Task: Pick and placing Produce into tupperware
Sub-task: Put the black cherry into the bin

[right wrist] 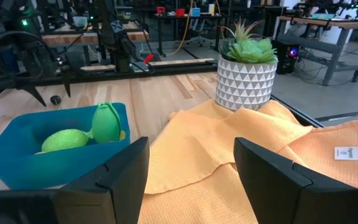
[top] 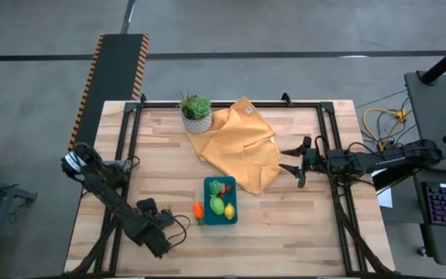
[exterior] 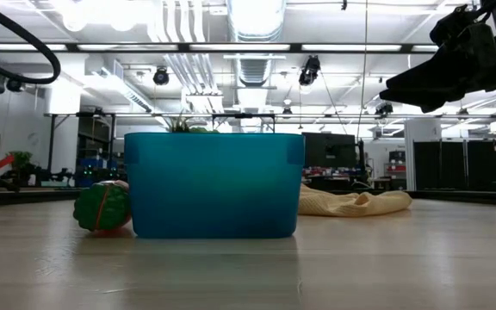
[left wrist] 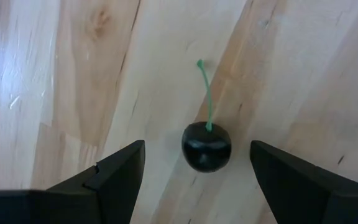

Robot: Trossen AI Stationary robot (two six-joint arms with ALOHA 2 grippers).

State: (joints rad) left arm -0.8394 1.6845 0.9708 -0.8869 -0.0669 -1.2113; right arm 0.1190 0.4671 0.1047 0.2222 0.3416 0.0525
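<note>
The dark cherry (left wrist: 206, 146) is between both fingers, low over the wood, so the robot's left gripper should close. Closing now would hold the cherry.
The teal tupperware (top: 231, 192) stands on its base at the table's near middle. It holds a lime-green fruit (top: 217, 204), a yellow one (top: 229, 214) and a green and a red piece. An orange vegetable (top: 198, 210) lies on the table against the container's left side. A dark cherry (left wrist: 206, 146) with a green stem lies on the wood. My left gripper (left wrist: 197, 144) hangs open over it, pointing down, one finger on each side and apart from it. My right gripper (top: 289, 160) hovers open above the cloth's right edge.
A mustard-yellow cloth (top: 242, 143) lies crumpled on the far middle of the table, with a potted green plant (top: 197, 112) at its left. Black frame rails run along the table's left, right and far sides. Bare wood (top: 300, 225) lies right of the container.
</note>
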